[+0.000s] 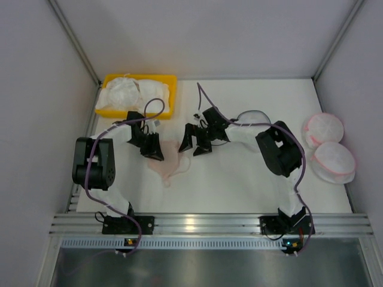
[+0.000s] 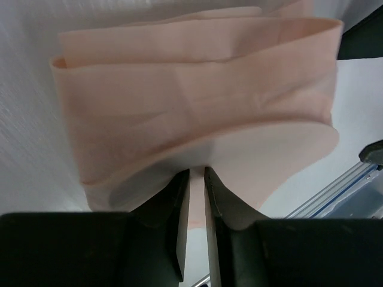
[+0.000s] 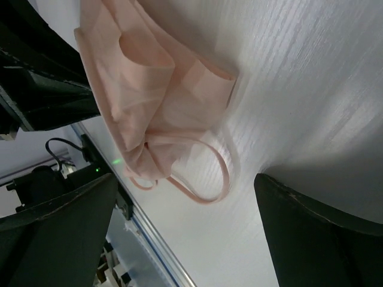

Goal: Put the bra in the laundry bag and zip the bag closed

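I should grab the bra (image 1: 172,162) next with my right gripper, by the bra's edge opposite my left gripper. Then I can lift it and hand it over.
The pale pink bra (image 1: 172,162) lies crumpled on the white table, left of centre. My left gripper (image 1: 153,149) stands at its left edge, jaws nearly together over the bra (image 2: 197,107) and empty. My right gripper (image 1: 195,143) is open and empty, just right of the bra; in the right wrist view its wide-spread fingers (image 3: 60,233) frame the bra (image 3: 149,89) and its strap loop. The laundry bag (image 1: 256,112), of which only a thin dark grey rim shows, lies mostly hidden under the right arm.
A yellow bin (image 1: 111,110) with white lumpy garments stands at the back left. Two round mesh pouches with pink rims (image 1: 323,128) (image 1: 336,161) lie at the right edge. The metal rail (image 1: 197,224) runs along the table's near edge.
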